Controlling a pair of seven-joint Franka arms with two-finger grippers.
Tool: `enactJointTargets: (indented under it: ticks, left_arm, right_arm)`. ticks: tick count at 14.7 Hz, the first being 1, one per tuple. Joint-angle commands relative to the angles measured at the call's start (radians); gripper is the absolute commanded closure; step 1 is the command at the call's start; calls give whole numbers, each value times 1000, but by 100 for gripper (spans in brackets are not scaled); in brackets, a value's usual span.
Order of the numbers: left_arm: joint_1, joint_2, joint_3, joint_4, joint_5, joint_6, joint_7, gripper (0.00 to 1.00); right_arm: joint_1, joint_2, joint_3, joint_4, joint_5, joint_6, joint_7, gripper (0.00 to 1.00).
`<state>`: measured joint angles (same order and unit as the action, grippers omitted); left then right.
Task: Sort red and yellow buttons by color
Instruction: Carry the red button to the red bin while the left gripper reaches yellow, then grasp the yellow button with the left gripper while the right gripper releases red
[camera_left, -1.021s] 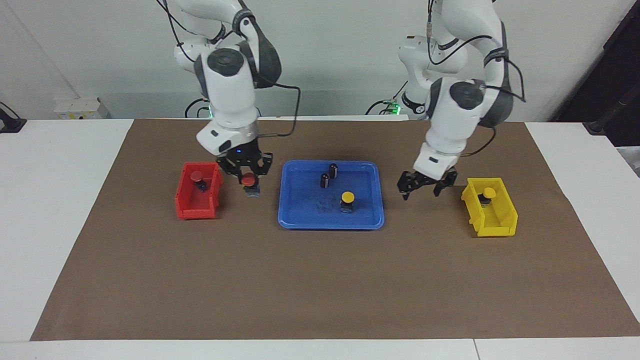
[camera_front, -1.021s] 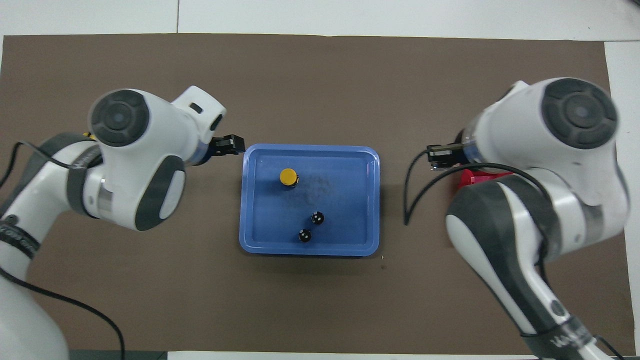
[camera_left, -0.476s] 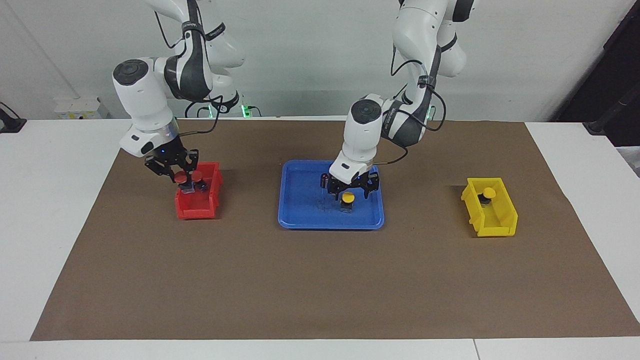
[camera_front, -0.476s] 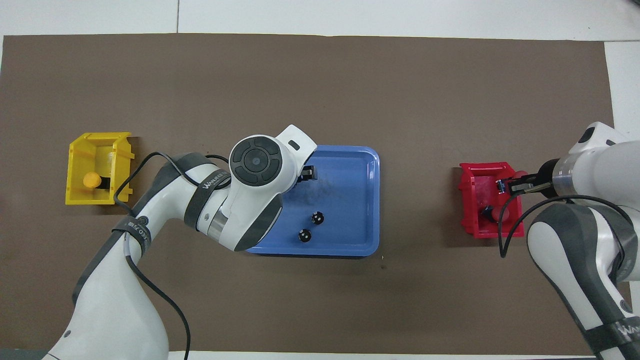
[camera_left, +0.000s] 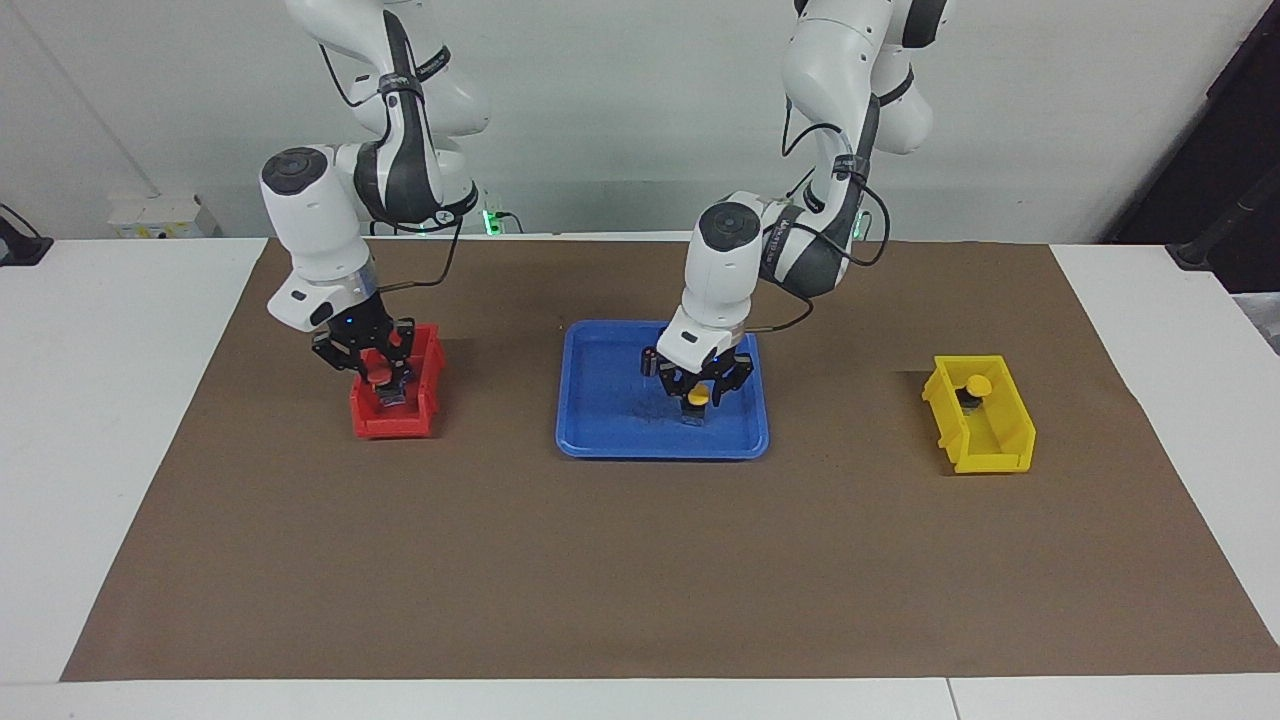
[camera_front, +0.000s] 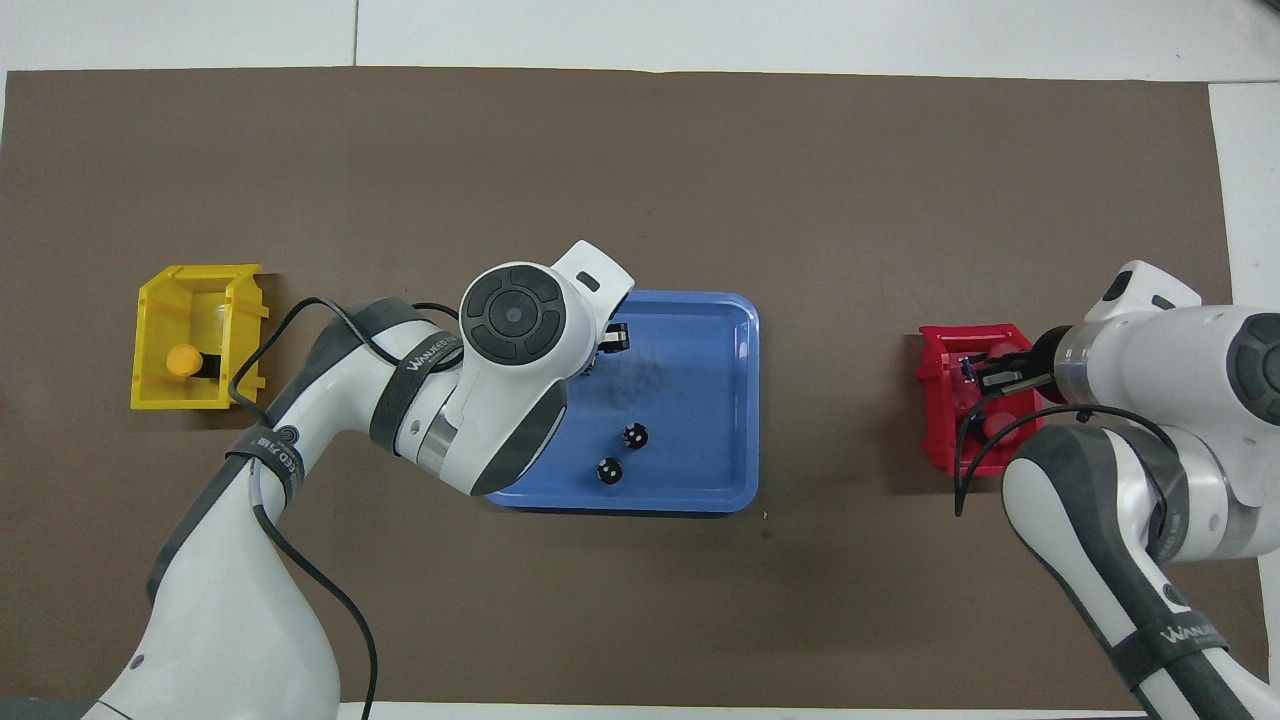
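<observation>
The left gripper will next pick up the button by its black body, so that the yellow button can be sorted into the yellow bin (camera_front: 198, 324).
My right gripper (camera_left: 382, 384) is shut on a red button (camera_left: 377, 371) and holds it low inside the red bin (camera_left: 392, 422). A second red button (camera_front: 992, 424) lies in that bin (camera_front: 932, 400), beside the right gripper (camera_front: 968, 376). My left gripper (camera_left: 697, 402) is open and lowered in the blue tray (camera_left: 605, 425), with a finger on each side of a yellow button (camera_left: 697, 396). In the overhead view the left arm hides that button. Another yellow button (camera_left: 978, 384) sits in the yellow bin (camera_left: 985, 445) and also shows in the overhead view (camera_front: 182, 360).
Two small black cylinders (camera_front: 634, 436) (camera_front: 609, 471) stand in the blue tray (camera_front: 710, 330), nearer to the robots than the yellow button. The yellow bin (camera_front: 160, 300) is at the left arm's end of the table and the red bin at the right arm's end. A brown mat (camera_left: 640, 560) covers the table.
The right gripper carried the red button from beside the tray over to the red bin and down into it. The left gripper swung from near the yellow bin to the tray and dropped around the yellow button.
</observation>
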<state>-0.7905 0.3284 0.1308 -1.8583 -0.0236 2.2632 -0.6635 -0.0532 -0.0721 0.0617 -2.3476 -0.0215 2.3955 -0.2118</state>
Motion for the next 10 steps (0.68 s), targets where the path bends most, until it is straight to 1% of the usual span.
enactJointTargets:
  ticks: [1,2,3,4,5,6,7,9,10]
  left_arm:
    - [-12,8,13,11,-15,-7,-30,99]
    - [-13,8,13,17,-15,-11,-31,98]
    - [-12,9,16,39,-18,-45,-33,99]
    - [0,8,20,103,-18,-133,-30,98]
    - [16,6,26,149,-13,-222,-27,99]
    - [37,-12,29,163,-9,-291,-13,99]
    - [84,-50,33,172,5,-348,11,99]
    - [208,-118,39,177,19,-422,170,99]
    - [273,-135,40,188,19,-457,256,99]
  right_arm:
    - [-5,8,3,-28,15,43,0,72]
    - [-5,8,3,-39,15,45,2,72]
    - [-8,12,3,-62,15,62,2,71]
    - [-7,14,1,-71,15,91,2,70]
    - [-7,14,1,-73,15,91,0,64]
    - [-7,14,1,-75,15,91,2,54]
    - [-7,14,1,-75,15,90,0,35]
    - [-7,15,1,-59,14,77,-9,32]
    - [-10,18,1,-29,14,41,-9,31]
